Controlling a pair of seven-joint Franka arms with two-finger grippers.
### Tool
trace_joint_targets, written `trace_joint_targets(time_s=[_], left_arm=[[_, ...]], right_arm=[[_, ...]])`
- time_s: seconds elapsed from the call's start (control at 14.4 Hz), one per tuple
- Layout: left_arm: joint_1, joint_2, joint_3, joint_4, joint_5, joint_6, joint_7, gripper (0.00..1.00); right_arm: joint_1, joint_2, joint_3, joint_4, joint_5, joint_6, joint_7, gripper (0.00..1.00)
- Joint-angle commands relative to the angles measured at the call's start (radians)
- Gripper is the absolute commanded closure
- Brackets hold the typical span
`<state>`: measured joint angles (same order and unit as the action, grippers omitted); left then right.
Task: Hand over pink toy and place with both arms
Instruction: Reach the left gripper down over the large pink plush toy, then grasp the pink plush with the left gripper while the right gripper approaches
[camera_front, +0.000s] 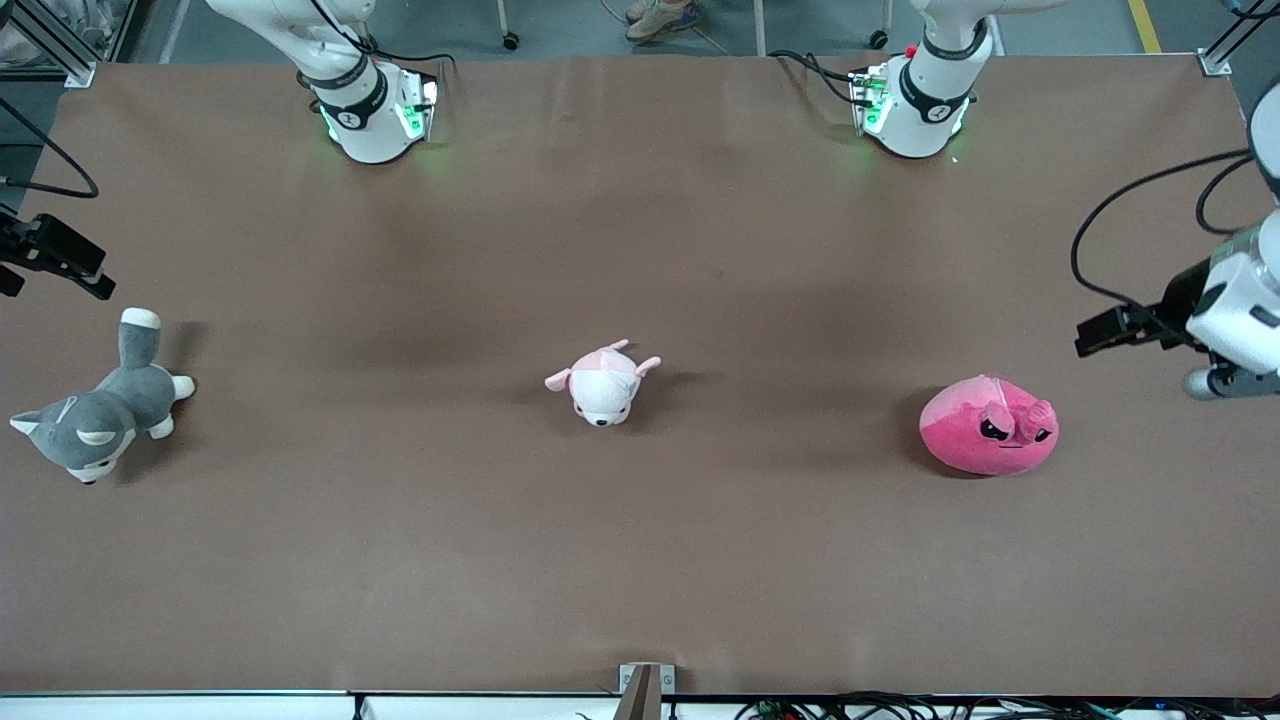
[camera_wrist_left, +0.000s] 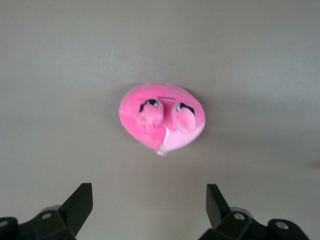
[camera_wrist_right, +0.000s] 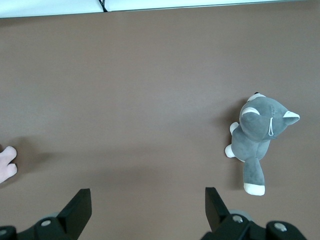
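Note:
I need to grab the pink toy's other stubby arm (camera_wrist_left: 150, 115) with my left gripper next, so that one round arm (camera_wrist_left: 184, 119) stays free for my right gripper.
The pink toy (camera_front: 975, 435), a round hot-pink blob plush with angry black eyes, lies on the brown table toward the left arm's end. It also shows in the left wrist view (camera_wrist_left: 162, 117), in the middle of the view past the fingertips. My left gripper (camera_front: 1105, 333) is up in the air over the table's end, beside the toy, open and empty (camera_wrist_left: 149, 205). My right gripper (camera_front: 55, 262) is up over the right arm's end of the table, open and empty (camera_wrist_right: 148, 205).
A grey-and-white dog plush (camera_front: 100, 415) lies at the right arm's end, also in the right wrist view (camera_wrist_right: 260, 135). A small pale pink-and-white plush (camera_front: 603, 385) lies mid-table; its edge shows in the right wrist view (camera_wrist_right: 6, 165). The table's front edge (camera_front: 640, 692) has cables.

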<state>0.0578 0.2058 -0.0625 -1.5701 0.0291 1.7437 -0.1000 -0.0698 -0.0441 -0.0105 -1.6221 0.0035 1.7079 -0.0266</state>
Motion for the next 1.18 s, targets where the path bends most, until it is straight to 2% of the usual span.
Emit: trace_joint_targets(time_s=[0.0,0.28,0.49,0.62,0.83,1.11], left_arm=[[0.013,0.029,-0.003,-0.056,0.017,0.101,-0.003,0.00],[0.016,0.112,-0.003,-0.070,0.017,0.226,0.002,0.00],[0.022,0.126,-0.005,-0.114,0.015,0.293,-0.010,0.01],[0.022,0.126,-0.006,-0.145,0.003,0.325,-0.010,0.15],[0.022,0.127,-0.007,-0.188,0.000,0.369,-0.010,0.19],[0.024,0.127,-0.005,-0.226,0.000,0.384,-0.009,0.24]], right_arm=[[0.008,-0.011,0.000,-0.015,-0.022,0.001,0.020,0.00],[0.008,-0.010,0.000,-0.015,-0.030,-0.002,0.013,0.00],[0.007,-0.010,0.000,-0.030,-0.030,-0.002,0.019,0.00],[0.008,-0.017,0.000,-0.028,-0.030,-0.008,0.017,0.00],[0.008,-0.010,0.001,0.004,-0.001,-0.077,0.017,0.00],[0.060,-0.008,0.003,0.005,0.088,-0.077,0.016,0.00]])
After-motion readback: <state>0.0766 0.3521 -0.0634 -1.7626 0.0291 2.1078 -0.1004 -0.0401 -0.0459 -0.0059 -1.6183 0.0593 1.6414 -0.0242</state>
